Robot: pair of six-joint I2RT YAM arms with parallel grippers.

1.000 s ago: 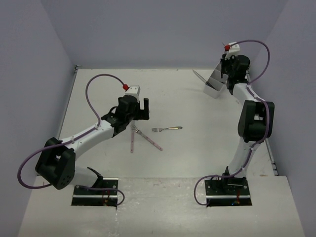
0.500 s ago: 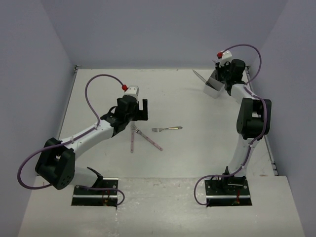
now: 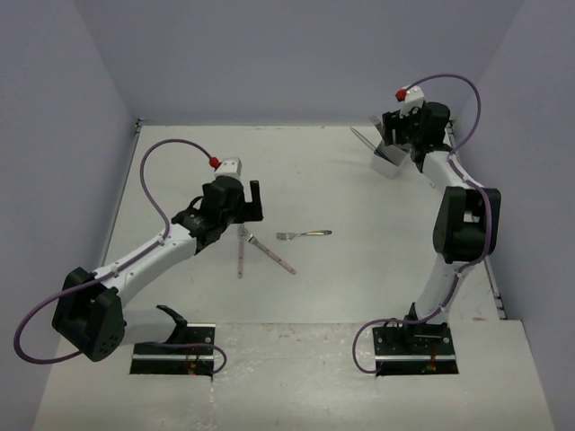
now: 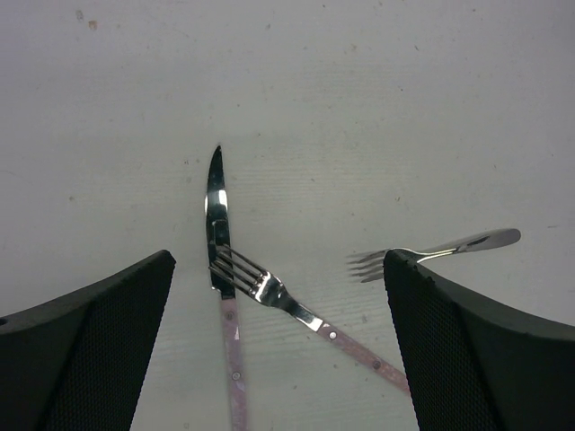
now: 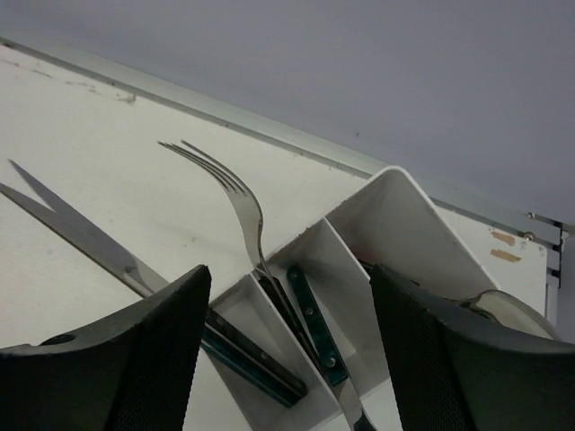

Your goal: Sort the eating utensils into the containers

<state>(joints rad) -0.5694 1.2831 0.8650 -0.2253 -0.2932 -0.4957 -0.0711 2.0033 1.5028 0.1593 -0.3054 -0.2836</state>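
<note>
My left gripper grabs the pink-handled fork by its handle near the neck [image 3: 267, 250] [image 4: 339, 339] next, so the metal neck stays free for my right gripper.
A pink-handled knife [image 4: 218, 224] and a pink-handled fork [image 4: 269, 292] lie crossed on the table, with an all-metal fork [image 4: 449, 246] to their right. My left gripper [image 4: 278, 265] hangs open above them, touching none. In the top view the knife [image 3: 241, 253] and the pink fork [image 3: 274, 256] lie just in front of the left gripper, and the metal fork [image 3: 304, 234] to its front right. The white divided bin [image 5: 404, 215] stands at the far right [image 3: 386, 162]. My right gripper [image 5: 289, 274] is open over it, holding nothing. Inside the bin, a fork [image 5: 238, 193] leans out of the middle compartment and knife blades [image 5: 81, 229] stick out of the left one.
A dark green handle [image 5: 310, 323] lies in the bin's middle compartment. A rounded metal piece [image 5: 503, 310] shows at the bin's right side. The back wall runs just behind the bin, and the right wall is close by.
My right gripper has opened above the bin and shifted slightly back. The left arm has moved a little to the left, its gripper still open over the pink utensils.
</note>
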